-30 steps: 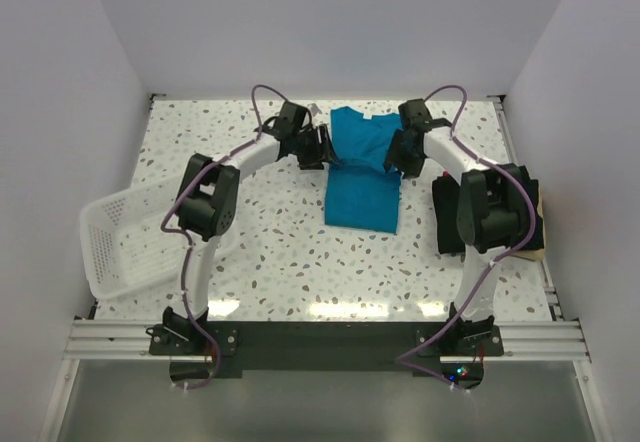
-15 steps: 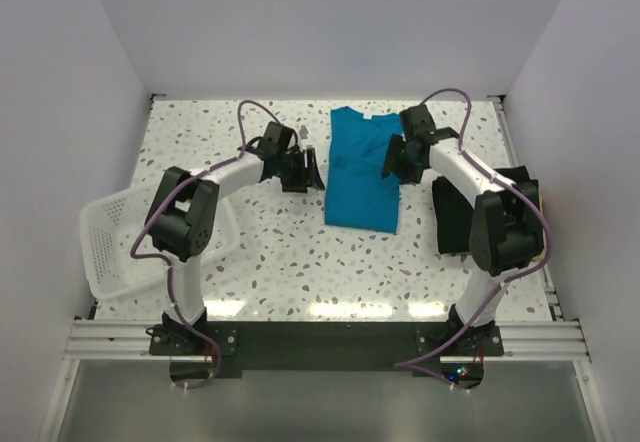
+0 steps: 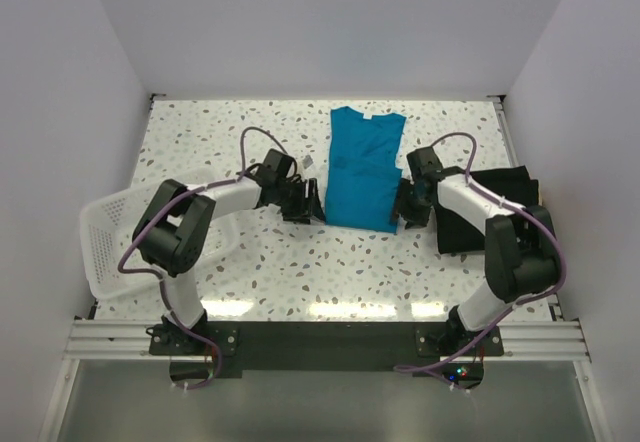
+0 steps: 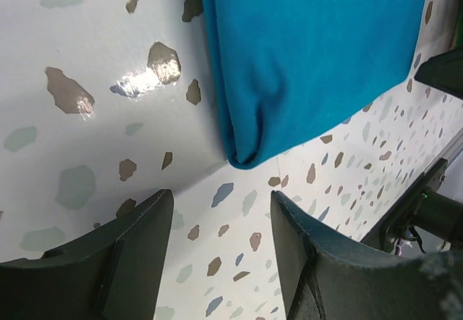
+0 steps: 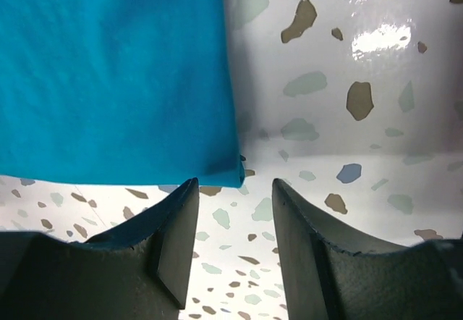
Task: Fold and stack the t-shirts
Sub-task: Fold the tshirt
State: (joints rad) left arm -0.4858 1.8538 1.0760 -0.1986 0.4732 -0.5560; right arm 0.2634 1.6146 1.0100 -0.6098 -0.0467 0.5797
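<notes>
My left gripper grabs the teal-blue t-shirt (image 3: pixel 364 167) by its near corner next, opposite my right gripper. Then I fold the t-shirt's hem toward its collar.
A teal-blue t-shirt (image 3: pixel 364 167) lies folded into a long narrow strip at the table's middle, collar at the far end. My left gripper (image 3: pixel 312 203) stands open just left of its near left corner (image 4: pixel 242 153), with only bare table between the fingers. My right gripper (image 3: pixel 405 209) is open beside the near right corner (image 5: pixel 228 171), nothing between its fingers either. The black t-shirt (image 3: pixel 485 207) lies folded at the right side of the table, partly under my right arm.
A white mesh basket (image 3: pixel 120 242) lies tilted at the left edge of the table. The speckled tabletop (image 3: pixel 300 262) stretches between the shirt and the arm bases. White walls close in on three sides.
Both grippers have moved from beside the teal shirt's middle toward the near end, and now flank its near corners. The sleeves still lie folded in, and the shirt is as narrow as before.
</notes>
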